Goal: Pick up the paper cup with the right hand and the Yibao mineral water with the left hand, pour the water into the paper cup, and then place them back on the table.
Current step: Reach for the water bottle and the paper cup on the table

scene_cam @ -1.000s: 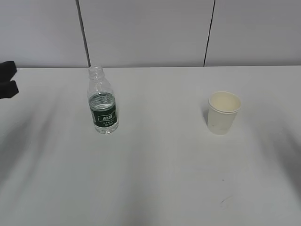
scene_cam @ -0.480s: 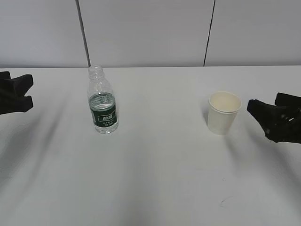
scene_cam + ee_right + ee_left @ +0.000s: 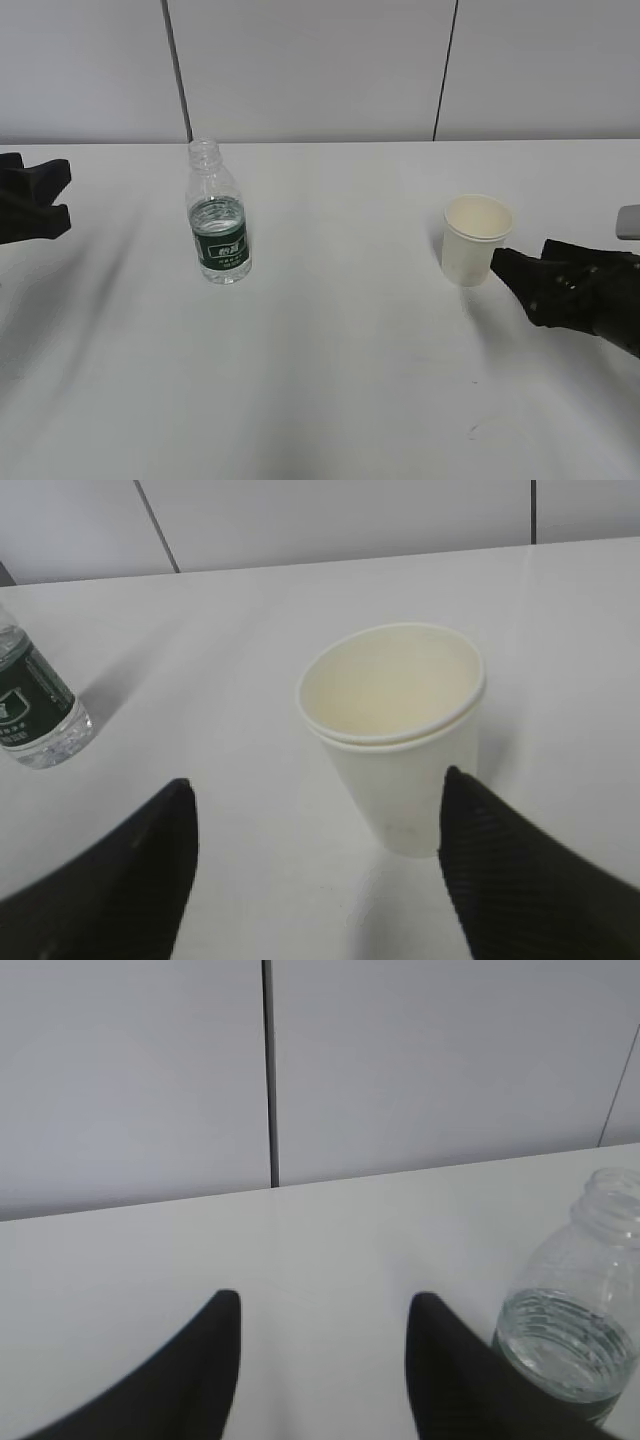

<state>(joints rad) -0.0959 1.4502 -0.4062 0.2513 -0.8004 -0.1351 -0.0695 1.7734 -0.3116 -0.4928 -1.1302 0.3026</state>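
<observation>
The paper cup's open rim (image 3: 478, 200) needs to stay free to receive the water. My right gripper should grab the paper cup by its body (image 3: 466, 260) next.
The paper cup (image 3: 476, 240) stands upright and empty on the white table (image 3: 340, 350), right of centre. The Yibao mineral water (image 3: 219, 225) stands upright and capless, left of centre, with a good deal of water inside. My right gripper (image 3: 520, 262) is open just right of the cup, low over the table. In the right wrist view the cup (image 3: 400, 730) stands close ahead, near the right finger of that gripper (image 3: 316, 780). My left gripper (image 3: 40, 200) is open at the left edge, well apart from the bottle. In the left wrist view the bottle (image 3: 575, 1340) is right of the open gripper (image 3: 322, 1305).
A grey panelled wall (image 3: 320, 70) runs behind the table's far edge. The bottle also shows at the far left of the right wrist view (image 3: 35, 705). A faint dark speck (image 3: 472, 432) lies on the table near the front.
My right gripper has come in from the right and moved left, close to the cup. My left gripper entered from the left edge, then stayed nearly still.
</observation>
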